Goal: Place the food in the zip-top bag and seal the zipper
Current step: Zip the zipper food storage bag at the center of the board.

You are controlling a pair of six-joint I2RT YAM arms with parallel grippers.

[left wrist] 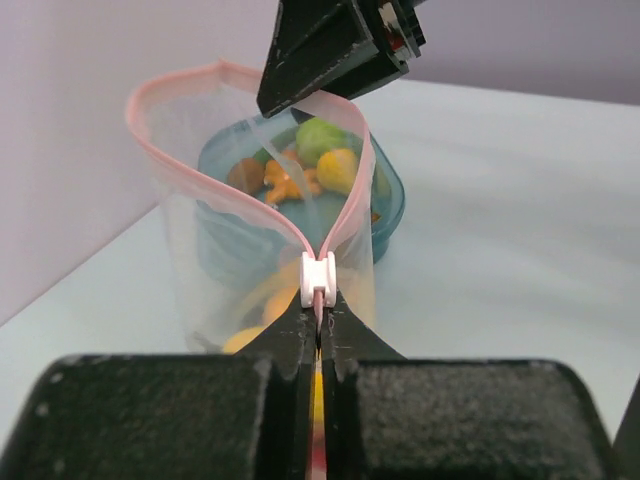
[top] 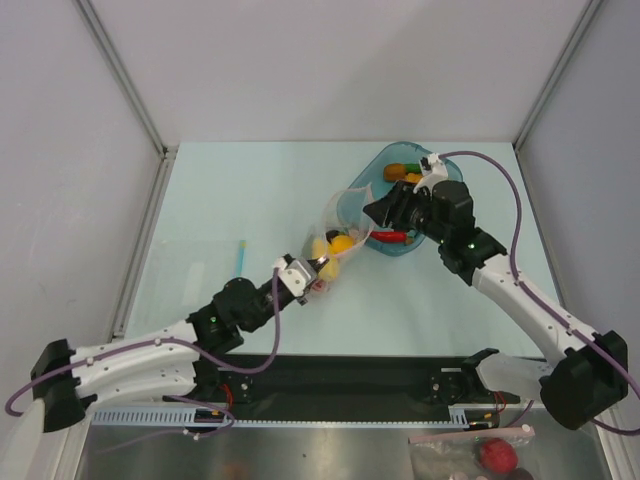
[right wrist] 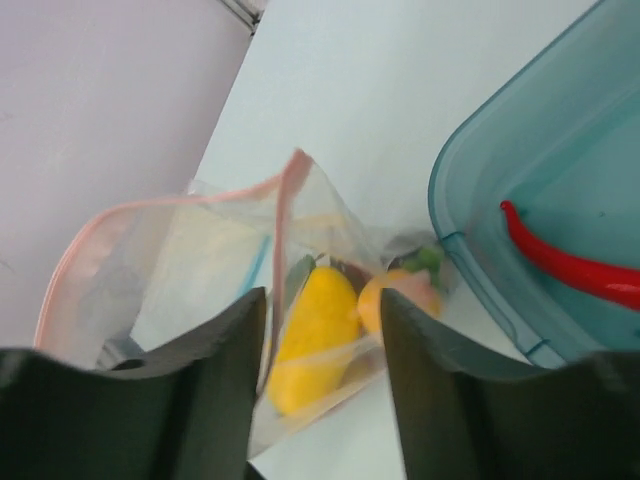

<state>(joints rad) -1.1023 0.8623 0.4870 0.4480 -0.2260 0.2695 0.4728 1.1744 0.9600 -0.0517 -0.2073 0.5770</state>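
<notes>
The right gripper grabs the white slider [left wrist: 319,279] next, to seal the zipper while my left gripper holds the pink zipper strip [left wrist: 345,215] behind it.
The clear zip-top bag [top: 335,235] lies between the two grippers with its mouth open. It holds a yellow lemon [right wrist: 315,335] and an orange piece with a green top [right wrist: 400,300]. My left gripper [left wrist: 320,315] is shut on the pink zipper strip [left wrist: 345,215], just behind the white slider [left wrist: 319,280]; in the top view this gripper [top: 305,272] is at the bag's near end. My right gripper [right wrist: 320,310] is open, its fingers on either side of the bag's far mouth edge, and it also shows in the top view [top: 378,212].
The teal tray [top: 395,148] stands just behind the bag, with a red chili [right wrist: 570,265] and an orange piece [top: 400,172] in it. A flat clear bag with a light-blue zipper [top: 241,252] lies left of the bag. Another bag with a red ball [top: 495,455] lies at the near right.
</notes>
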